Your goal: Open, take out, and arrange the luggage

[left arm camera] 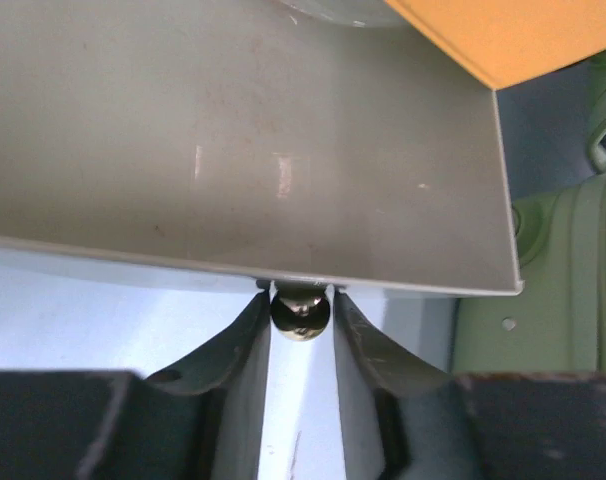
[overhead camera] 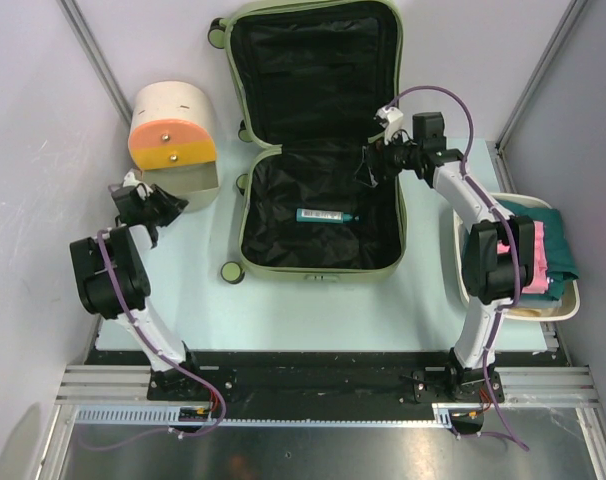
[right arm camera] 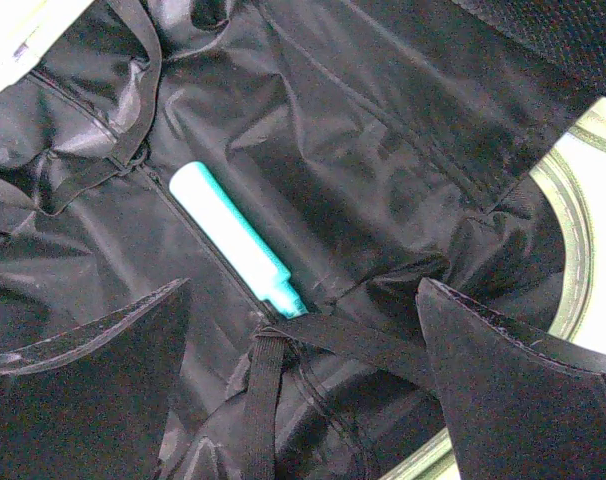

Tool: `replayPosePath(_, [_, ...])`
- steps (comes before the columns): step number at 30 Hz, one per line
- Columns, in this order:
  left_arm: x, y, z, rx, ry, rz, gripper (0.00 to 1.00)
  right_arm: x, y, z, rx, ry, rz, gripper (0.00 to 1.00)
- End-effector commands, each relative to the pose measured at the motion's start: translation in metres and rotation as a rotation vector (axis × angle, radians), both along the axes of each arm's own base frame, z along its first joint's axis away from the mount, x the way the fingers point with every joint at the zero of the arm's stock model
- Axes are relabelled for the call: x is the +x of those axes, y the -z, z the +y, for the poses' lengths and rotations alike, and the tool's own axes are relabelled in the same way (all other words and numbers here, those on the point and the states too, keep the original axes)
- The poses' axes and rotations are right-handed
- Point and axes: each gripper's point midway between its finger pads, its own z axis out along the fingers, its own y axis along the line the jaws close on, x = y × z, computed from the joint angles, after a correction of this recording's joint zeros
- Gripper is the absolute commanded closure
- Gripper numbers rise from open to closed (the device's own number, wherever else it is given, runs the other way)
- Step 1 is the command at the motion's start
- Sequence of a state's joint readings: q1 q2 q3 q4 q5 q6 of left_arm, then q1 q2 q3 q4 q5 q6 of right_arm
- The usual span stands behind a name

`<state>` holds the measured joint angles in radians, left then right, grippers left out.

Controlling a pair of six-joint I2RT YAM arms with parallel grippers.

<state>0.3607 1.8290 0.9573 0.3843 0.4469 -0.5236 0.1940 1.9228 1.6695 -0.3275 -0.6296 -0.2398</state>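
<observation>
My right gripper will grab the teal-and-white tube's body near its narrow tip, so its wide end stays free for my left gripper.
The luggage (overhead camera: 318,272) lies open in the middle of the table, its lid folded back to the far side and the black lining showing. A teal-and-white tube (overhead camera: 326,215) lies in its near half and also shows in the right wrist view (right arm camera: 233,237). My right gripper (overhead camera: 369,166) hangs open and empty over the lining near the right rim, its fingers (right arm camera: 103,340) spread above a black strap (right arm camera: 363,340). My left gripper (overhead camera: 161,206) is letting go of a small shiny knob (left arm camera: 301,310) at the edge of the drum container's grey drawer (left arm camera: 243,140).
The cream-and-orange drum-shaped container (overhead camera: 173,125) stands at the far left, its bottom drawer pulled out toward the front. A white basin (overhead camera: 573,300) at the right edge holds a green cloth (overhead camera: 548,240) and something pink (overhead camera: 531,272). Grey walls close in both sides.
</observation>
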Motion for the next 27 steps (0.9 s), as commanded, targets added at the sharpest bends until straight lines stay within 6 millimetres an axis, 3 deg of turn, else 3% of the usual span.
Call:
replayPosePath(1, [0.006,-0.033,0.003,0.020,0.001,-0.085,0.47,0.010,-0.015,0.014,-0.001,-0.053,-0.088,0.02])
replayPosePath(4, [0.009,-0.040,0.006,0.031,-0.003,-0.102,0.27,0.013,-0.008,0.019,-0.026,-0.078,-0.107,0.02])
replayPosePath(5, [0.008,-0.048,0.007,0.038,-0.002,-0.117,0.25,0.013,-0.004,0.025,-0.038,-0.092,-0.112,0.02])
replayPosePath(8, [0.002,-0.059,0.005,0.051,0.023,-0.142,0.24,0.015,0.006,0.036,-0.080,-0.133,-0.133,0.02])
replayPosePath(12, [-0.015,-0.093,-0.009,0.141,0.137,-0.228,0.25,0.020,0.023,0.051,-0.167,-0.212,-0.192,0.06])
replayPosePath(13, [-0.019,-0.098,-0.015,0.192,0.195,-0.252,0.25,0.022,0.020,0.057,-0.178,-0.232,-0.216,0.07])
replayPosePath(14, [-0.027,-0.105,-0.033,0.190,0.308,-0.290,0.26,0.021,0.034,0.059,-0.198,-0.254,-0.192,0.08])
replayPosePath(15, [-0.029,-0.112,-0.038,0.216,0.349,-0.307,0.27,0.017,0.039,0.068,-0.211,-0.285,-0.193,0.08])
replayPosePath(19, [-0.052,-0.124,-0.059,0.358,0.490,-0.340,0.27,0.003,0.068,0.083,-0.297,-0.437,-0.196,0.13])
replayPosePath(23, [-0.067,-0.129,-0.072,0.447,0.541,-0.369,0.29,-0.016,0.103,0.092,-0.367,-0.538,-0.158,0.26])
replayPosePath(27, [-0.073,-0.131,-0.080,0.480,0.550,-0.377,0.28,-0.017,0.126,0.097,-0.416,-0.554,-0.153,0.34])
